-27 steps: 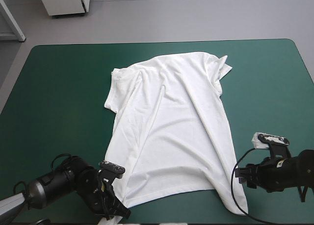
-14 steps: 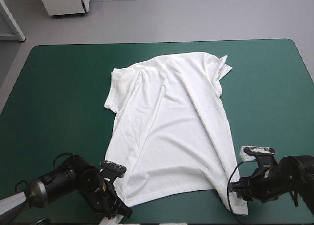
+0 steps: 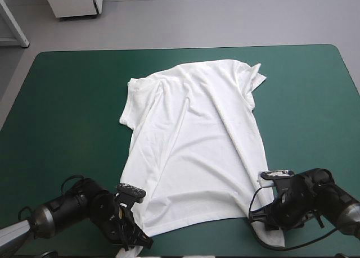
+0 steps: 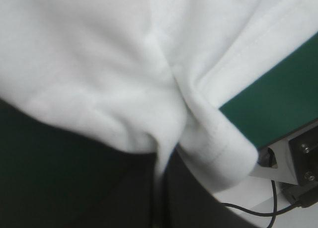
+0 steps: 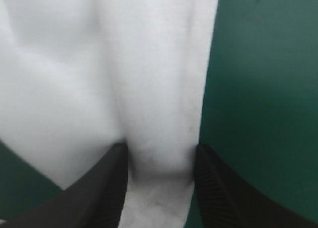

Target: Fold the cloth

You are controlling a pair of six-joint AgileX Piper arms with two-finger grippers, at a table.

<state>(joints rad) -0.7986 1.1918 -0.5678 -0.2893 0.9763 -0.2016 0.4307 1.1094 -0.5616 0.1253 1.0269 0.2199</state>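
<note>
Next, my right gripper grabs the white T-shirt (image 3: 191, 140) by its hem corner (image 3: 271, 235), to straighten the T-shirt for folding.
The white T-shirt (image 3: 191, 140) lies spread flat in the middle of the teal-green table, collar end far, hem near me. My left gripper (image 3: 135, 242) is at the hem's near left corner. In the left wrist view its black fingers are all but shut (image 4: 159, 161), with a fold of the T-shirt (image 4: 99, 64) pinched between them. My right gripper (image 3: 263, 221) rests on the hem's near right corner. Its fingers (image 5: 102, 188) stand apart, straddling a ridge of the T-shirt (image 5: 154, 89), so this gripper (image 5: 160, 161) is open.
The table's near edge (image 4: 278, 138) runs just beside the left gripper. Bare teal-green cover (image 3: 73, 112) lies to the left and right of the shirt. A white cabinet (image 3: 73, 0) stands on the floor beyond the far edge.
My right gripper has come down onto the shirt's near right corner. The left gripper has barely shifted. The shirt lies as before.
</note>
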